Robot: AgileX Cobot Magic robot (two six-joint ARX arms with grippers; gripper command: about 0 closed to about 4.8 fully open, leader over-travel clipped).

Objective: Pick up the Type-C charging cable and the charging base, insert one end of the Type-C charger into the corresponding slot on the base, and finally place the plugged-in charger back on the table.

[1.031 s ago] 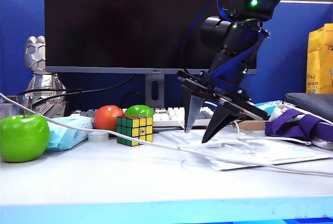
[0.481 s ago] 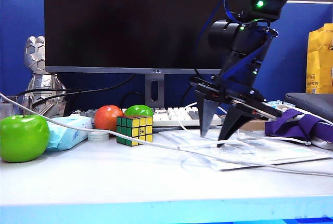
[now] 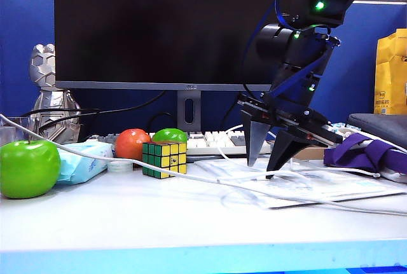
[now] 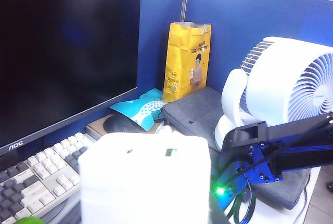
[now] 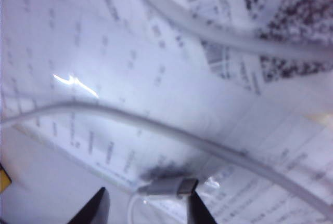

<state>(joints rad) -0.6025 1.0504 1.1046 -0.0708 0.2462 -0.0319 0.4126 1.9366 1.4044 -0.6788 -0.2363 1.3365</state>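
Note:
My right gripper should grab the cable by its plug housing [image 5: 162, 186] next, because the charging cable's metal tip [image 5: 188, 186] should stay free to go into the base's slot.
The Type-C charging cable [image 3: 191, 177] trails as a thin white cord across the table [image 3: 127, 223] and over printed paper sheets [image 3: 318, 188]. My right gripper [image 3: 261, 167] points down at those sheets and is open. In the right wrist view the right gripper [image 5: 147, 195] straddles the cable's plug [image 5: 167, 186]. One dark fingertip stands close to the plug's metal end, the other well apart. The charging base [image 4: 145, 180] is a white block that fills the lower middle of the left wrist view. It is raised above the keyboard in my left gripper, and it hides that gripper's fingers.
A green apple [image 3: 28, 168], a pale blue tissue packet [image 3: 86, 159], a puzzle cube [image 3: 164, 158] and a red fruit [image 3: 132, 143] stand at the left. Keyboard [image 3: 210, 142] and monitor [image 3: 165, 26] are behind. A purple cloth [image 3: 362, 153] lies at the right, and a white fan [image 4: 286, 83] shows in the left wrist view.
My right gripper has shifted to the right over the paper, and its fingers have turned more upright. The left side of the table looks unchanged.

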